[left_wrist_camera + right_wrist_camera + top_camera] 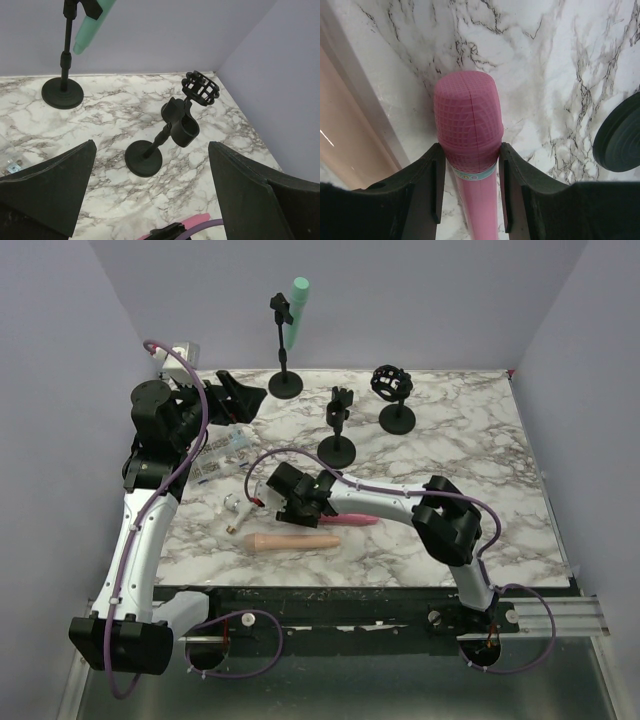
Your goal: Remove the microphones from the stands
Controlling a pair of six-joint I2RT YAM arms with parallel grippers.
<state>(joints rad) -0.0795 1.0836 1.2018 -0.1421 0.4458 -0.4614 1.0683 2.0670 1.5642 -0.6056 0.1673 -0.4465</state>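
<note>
The pink microphone is low along flat marble, so it would land. My right gripper needs to open now.
A mint-green microphone sits tilted in the clip of the tall black stand at the back of the table; it also shows in the left wrist view. My right gripper is low over the marble table and shut on a pink microphone, one finger on each side just below its head; the handle trails right along the table. My left gripper is open and empty at the back left, just left of the tall stand.
An empty short clip stand stands mid-table, and a shock-mount stand behind it. A tan microphone lies near the front edge. A clear bag of small parts lies at the left. Purple walls enclose the table.
</note>
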